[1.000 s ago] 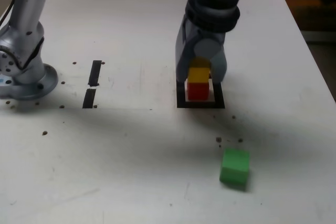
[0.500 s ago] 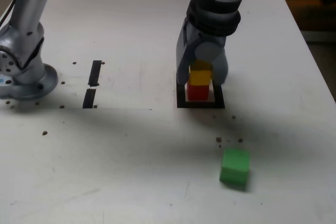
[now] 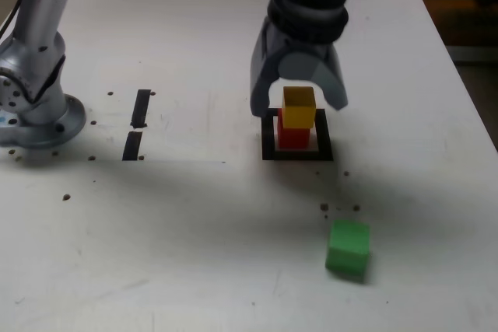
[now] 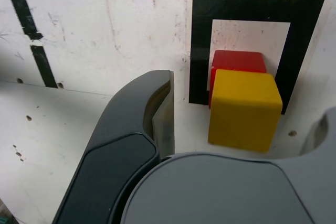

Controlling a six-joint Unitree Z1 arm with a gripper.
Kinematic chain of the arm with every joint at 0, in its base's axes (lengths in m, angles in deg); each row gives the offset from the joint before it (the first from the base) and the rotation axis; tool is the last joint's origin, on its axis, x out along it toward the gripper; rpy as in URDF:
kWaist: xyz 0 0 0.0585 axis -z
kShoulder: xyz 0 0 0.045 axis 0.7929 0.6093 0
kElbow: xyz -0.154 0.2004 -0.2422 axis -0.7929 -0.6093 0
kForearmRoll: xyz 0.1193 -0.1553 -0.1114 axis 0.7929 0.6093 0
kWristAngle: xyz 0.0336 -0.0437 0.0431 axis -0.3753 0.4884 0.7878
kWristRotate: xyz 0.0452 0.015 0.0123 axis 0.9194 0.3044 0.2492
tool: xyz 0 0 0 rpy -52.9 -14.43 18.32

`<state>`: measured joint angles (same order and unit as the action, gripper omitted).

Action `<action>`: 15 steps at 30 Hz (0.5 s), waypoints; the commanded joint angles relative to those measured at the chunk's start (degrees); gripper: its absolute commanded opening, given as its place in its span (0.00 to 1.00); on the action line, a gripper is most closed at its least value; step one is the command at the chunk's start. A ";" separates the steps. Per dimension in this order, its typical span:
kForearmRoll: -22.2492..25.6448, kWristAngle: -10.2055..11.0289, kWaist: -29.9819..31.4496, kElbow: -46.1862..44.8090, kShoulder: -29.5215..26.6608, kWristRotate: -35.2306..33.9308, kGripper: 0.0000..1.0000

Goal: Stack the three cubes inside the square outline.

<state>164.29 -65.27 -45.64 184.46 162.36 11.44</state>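
The robot's gripper should next grab the green cube [image 3: 347, 248] by two opposite sides, to top the stack inside the square outline.
The yellow cube [image 3: 299, 106] rests on the red cube [image 3: 294, 137], both inside the black square outline [image 3: 297, 155]. My gripper [image 3: 299, 104] is open and straddles the yellow cube, its two jaws standing apart from the cube's sides. Alone on the table, nearer the camera and toward the exterior view's right, lies the green cube [image 3: 347, 248]. The wrist view looks down on the yellow cube [image 4: 244, 108] sitting a little off-centre on the red cube [image 4: 239, 60] within the outline [image 4: 199, 51], with one dark finger [image 4: 131, 145] beside them.
The arm's grey base [image 3: 31, 106] stands at the exterior view's left. Two short black bar marks [image 3: 140, 108] lie between the base and the outline. The table's edge runs down the exterior view's right side.
The jaws have spread wide and let go of the yellow cube, which stays on the red cube. The gripper has risen slightly.
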 commanded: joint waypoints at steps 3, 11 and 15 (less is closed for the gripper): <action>1.92 0.32 4.11 5.99 -1.94 3.60 1.00; 6.19 -1.41 15.98 17.79 1.89 5.48 1.00; 6.17 -2.50 19.42 20.56 5.32 3.49 1.00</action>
<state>170.33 -67.50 -26.60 204.53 166.87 15.27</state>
